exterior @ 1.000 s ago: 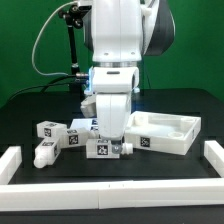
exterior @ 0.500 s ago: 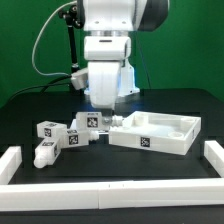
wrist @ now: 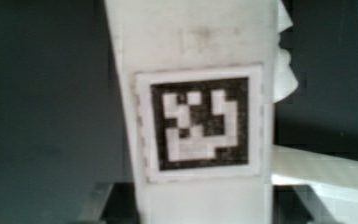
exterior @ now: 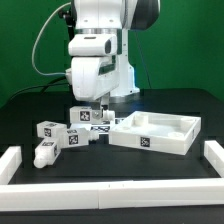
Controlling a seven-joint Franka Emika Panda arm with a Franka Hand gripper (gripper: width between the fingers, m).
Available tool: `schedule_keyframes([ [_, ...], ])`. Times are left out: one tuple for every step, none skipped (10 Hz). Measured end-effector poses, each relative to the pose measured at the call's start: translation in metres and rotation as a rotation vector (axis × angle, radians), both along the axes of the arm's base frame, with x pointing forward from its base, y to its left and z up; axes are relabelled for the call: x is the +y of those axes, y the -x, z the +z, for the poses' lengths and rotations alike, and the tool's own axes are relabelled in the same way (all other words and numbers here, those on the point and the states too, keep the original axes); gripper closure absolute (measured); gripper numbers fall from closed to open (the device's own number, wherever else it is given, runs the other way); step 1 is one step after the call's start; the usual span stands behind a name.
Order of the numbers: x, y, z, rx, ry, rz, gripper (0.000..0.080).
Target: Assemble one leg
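Observation:
The tagged leg in my gripper hangs above the table and lying legs, so it is too early to open now. The leg would drop, so I should lower it about 6 cm first, then let go.
My gripper [exterior: 88,108] is shut on a leg [exterior: 85,116], a stubby white post with black-and-white tags, and holds it in the air above the table, to the exterior view's left of the white tray-shaped part [exterior: 185,128]. In the wrist view the leg [wrist: 194,60] fills the picture, its tag facing the camera, and its end sits between my dark fingers [wrist: 119,205]. My gripper in that view [wrist: 197,206] is closed on the post.
Several more tagged legs lie on the black table at the exterior view's left: one [exterior: 47,130], one [exterior: 70,138] and one [exterior: 44,154]. A low white rail [exterior: 110,190] runs along the front, with raised ends at both sides.
My gripper has risen from the table by the tray's front corner and moved toward the exterior view's left, carrying the leg up with it.

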State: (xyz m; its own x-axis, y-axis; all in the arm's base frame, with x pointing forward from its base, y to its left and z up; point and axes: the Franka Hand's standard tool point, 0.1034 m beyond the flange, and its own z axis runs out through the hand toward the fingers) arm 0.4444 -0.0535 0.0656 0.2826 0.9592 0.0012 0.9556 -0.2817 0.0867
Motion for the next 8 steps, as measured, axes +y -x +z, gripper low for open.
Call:
schedule_keyframes([
  [-0.002, 0.027, 0.007, 0.008, 0.001, 0.008, 0.0512],
  [-0.006, 0.049, 0.006, 0.001, 0.000, 0.019, 0.0512],
  [-0.011, 0.071, -0.005, 0.004, -0.005, 0.014, 0.0512],
  [-0.017, 0.085, -0.019, 0.011, -0.012, -0.008, 0.0512],
  [-0.018, 0.084, -0.035, 0.014, -0.020, -0.020, 0.0512],
  [-0.015, 0.081, -0.046, 0.014, -0.025, -0.019, 0.0512],
  [-0.012, 0.081, -0.052, 0.022, -0.030, -0.026, 0.0512],
  [-0.012, 0.080, -0.054, 0.024, -0.031, -0.029, 0.0512],
])
